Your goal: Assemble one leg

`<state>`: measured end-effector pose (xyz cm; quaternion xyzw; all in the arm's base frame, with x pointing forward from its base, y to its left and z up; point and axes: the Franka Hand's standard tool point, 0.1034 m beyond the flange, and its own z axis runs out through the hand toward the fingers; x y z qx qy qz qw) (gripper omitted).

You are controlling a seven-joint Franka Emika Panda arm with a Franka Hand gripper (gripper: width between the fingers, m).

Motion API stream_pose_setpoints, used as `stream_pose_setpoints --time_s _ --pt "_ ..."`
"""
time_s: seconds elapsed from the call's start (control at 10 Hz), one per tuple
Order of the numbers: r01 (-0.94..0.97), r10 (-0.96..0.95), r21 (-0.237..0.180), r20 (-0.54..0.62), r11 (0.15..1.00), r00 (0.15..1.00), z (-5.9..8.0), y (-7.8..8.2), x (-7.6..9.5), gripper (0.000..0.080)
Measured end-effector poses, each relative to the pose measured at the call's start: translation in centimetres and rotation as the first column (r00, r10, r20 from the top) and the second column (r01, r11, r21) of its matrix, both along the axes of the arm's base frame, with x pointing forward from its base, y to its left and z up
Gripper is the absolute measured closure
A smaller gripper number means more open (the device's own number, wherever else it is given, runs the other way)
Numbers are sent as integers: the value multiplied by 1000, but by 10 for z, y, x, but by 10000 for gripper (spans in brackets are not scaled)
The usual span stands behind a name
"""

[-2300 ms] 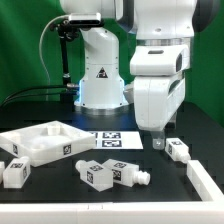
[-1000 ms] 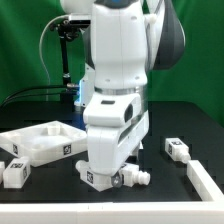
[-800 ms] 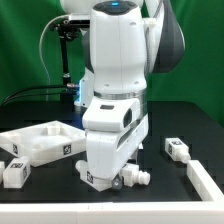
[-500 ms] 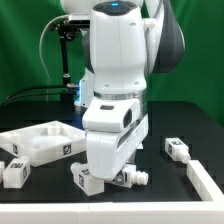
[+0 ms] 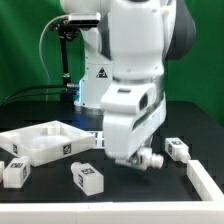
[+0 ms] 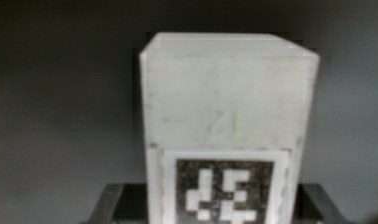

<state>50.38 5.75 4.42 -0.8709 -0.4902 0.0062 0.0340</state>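
The held leg [image 5: 150, 159] hangs above the dark table, short of the marker board. My gripper should move the leg toward the marker board before releasing the leg.
My gripper [image 5: 137, 157] is shut on a leg [image 5: 149, 158], a white square-sided stub whose round peg end sticks out toward the exterior view's right, held just above the table. In the wrist view the leg [image 6: 225, 110] fills the frame, with its black-and-white tag low down between my dark fingers [image 6: 118, 203]. My gripper [image 6: 216, 208] clamps it from both sides. A second leg [image 5: 87, 177] lies at the front of the table. A third leg [image 5: 14, 172] lies at the front left and another leg [image 5: 177, 149] at the right.
A large flat white panel [image 5: 40, 143] lies at the exterior view's left. The marker board [image 5: 98, 137] lies behind my hand, mostly hidden. A white part [image 5: 206, 181] sits at the right front edge. The robot base [image 5: 98, 85] stands at the back.
My hand came down on the two legs at the front, closed on one and carried it to the exterior view's right. The other leg stayed at the front, slightly shifted.
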Motion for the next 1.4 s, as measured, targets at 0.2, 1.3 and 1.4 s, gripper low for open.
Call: stream_pose_setpoints --time_s 0.2,1.3,1.4 --pt "16 -16 -4 39 1000 999 20 1 5 515" --pt "250 -251 21 53 968 967 -35 29 -98 514" --pt "250 -251 21 52 968 967 -35 29 -99 514"
